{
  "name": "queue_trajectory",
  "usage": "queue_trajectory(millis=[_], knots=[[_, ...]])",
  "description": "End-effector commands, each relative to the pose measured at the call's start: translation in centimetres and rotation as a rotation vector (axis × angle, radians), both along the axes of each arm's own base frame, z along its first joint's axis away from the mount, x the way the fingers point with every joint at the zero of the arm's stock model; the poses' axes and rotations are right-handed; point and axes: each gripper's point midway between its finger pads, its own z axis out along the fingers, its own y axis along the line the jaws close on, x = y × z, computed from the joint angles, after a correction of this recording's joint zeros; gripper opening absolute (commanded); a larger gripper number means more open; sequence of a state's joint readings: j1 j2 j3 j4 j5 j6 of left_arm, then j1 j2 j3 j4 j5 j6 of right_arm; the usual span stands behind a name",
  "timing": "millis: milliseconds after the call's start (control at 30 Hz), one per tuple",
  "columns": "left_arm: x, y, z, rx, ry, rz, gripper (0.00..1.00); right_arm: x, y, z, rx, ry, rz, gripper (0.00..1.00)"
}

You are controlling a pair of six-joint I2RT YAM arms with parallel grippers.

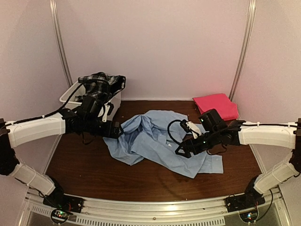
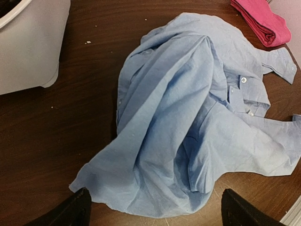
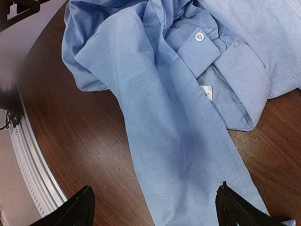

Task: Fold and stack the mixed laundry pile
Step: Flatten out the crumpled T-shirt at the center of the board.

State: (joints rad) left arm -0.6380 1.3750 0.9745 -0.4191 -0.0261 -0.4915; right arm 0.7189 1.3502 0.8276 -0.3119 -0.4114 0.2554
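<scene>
Next, my right gripper grabs the light blue shirt by its long flat piece (image 1: pixel 186 163) (image 3: pixel 187 184), which leaves the shirt's other side free for spreading and folding.
A crumpled light blue collared shirt (image 1: pixel 155 141) lies spread on the brown table's middle. My left gripper (image 1: pixel 116 129) hovers at its left edge, open, with only the shirt's hem (image 2: pixel 155 188) below its wide-apart fingers (image 2: pixel 75 211). My right gripper (image 1: pixel 182 149) hangs over the shirt's right side, open and holding nothing. In the right wrist view a long flat strip of the shirt (image 3: pixel 178 141) runs between its fingertips (image 3: pixel 235 209). A folded pink-red cloth (image 1: pixel 215 106) rests at the back right. A black-and-white plaid garment (image 1: pixel 101 82) drapes over the tub.
A white plastic tub (image 1: pixel 70 96) stands at the back left, close behind the left arm. A metal rail (image 1: pixel 150 207) runs along the table's near edge. Pale walls close in the back and both sides.
</scene>
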Motion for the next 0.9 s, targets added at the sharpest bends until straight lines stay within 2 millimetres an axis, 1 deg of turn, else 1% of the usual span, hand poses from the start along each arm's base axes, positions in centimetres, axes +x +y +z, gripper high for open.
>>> queue_trajectory(millis=[0,133,200,233,300,367,433,467,533,567,633,667,700,767,800,867], knots=[[-0.3,-0.5,0.1,-0.061,-0.003,0.007,0.98,0.7,0.6,-2.9,-0.125,-0.02,0.005,0.92],[-1.8,0.8,-2.1,-0.091,0.073,0.101,0.98,0.1,2.4,-5.7,-0.192,0.006,0.059,0.93],[-2.7,1.3,-3.1,-0.125,0.101,0.136,0.98,-0.2,2.8,-7.4,-0.266,-0.001,0.071,0.93],[-3.2,1.6,-4.0,-0.132,0.116,0.148,0.98,-0.3,2.8,-8.4,-0.303,0.004,0.073,0.93],[-4.4,1.3,-5.1,-0.178,0.163,0.145,0.98,-0.5,2.9,-9.9,-0.352,0.021,0.073,0.91],[-5.3,1.3,-6.6,-0.2,0.199,0.166,0.98,-0.5,2.4,-11.3,-0.392,0.034,0.051,0.84],[-5.8,0.9,-7.7,-0.23,0.219,0.175,0.98,-0.2,1.6,-11.8,-0.427,0.033,0.01,0.71],[-5.6,0.4,-7.9,-0.252,0.21,0.178,0.98,0.0,1.3,-11.6,-0.437,0.027,-0.007,0.65],[-5.3,-0.1,-8.3,-0.292,0.196,0.178,0.98,0.5,1.1,-10.3,-0.427,-0.003,-0.038,0.48],[-4.9,-0.5,-8.2,-0.316,0.18,0.178,0.98,0.9,1.0,-9.1,-0.409,-0.025,-0.057,0.38],[-4.1,-1.4,-7.8,-0.366,0.151,0.168,0.93,1.8,0.8,-6.2,-0.356,-0.081,-0.102,0.09],[-3.7,-1.8,-7.6,-0.386,0.14,0.161,0.89,2.3,0.7,-4.3,-0.317,-0.108,-0.125,0.0],[-3.3,-2.4,-7.3,-0.406,0.125,0.149,0.84,2.8,0.5,-2.5,-0.286,-0.143,-0.15,0.0],[-2.5,-3.1,-7.0,-0.429,0.107,0.136,0.68,4.0,-0.5,2.0,-0.208,-0.229,-0.219,0.0],[-2.2,-3.2,-7.0,-0.427,0.101,0.144,0.56,4.5,-1.1,4.3,-0.169,-0.27,-0.252,0.0],[-1.6,-2.8,-6.8,-0.424,0.098,0.171,0.27,5.3,-2.8,9.1,-0.087,-0.353,-0.322,0.0]])
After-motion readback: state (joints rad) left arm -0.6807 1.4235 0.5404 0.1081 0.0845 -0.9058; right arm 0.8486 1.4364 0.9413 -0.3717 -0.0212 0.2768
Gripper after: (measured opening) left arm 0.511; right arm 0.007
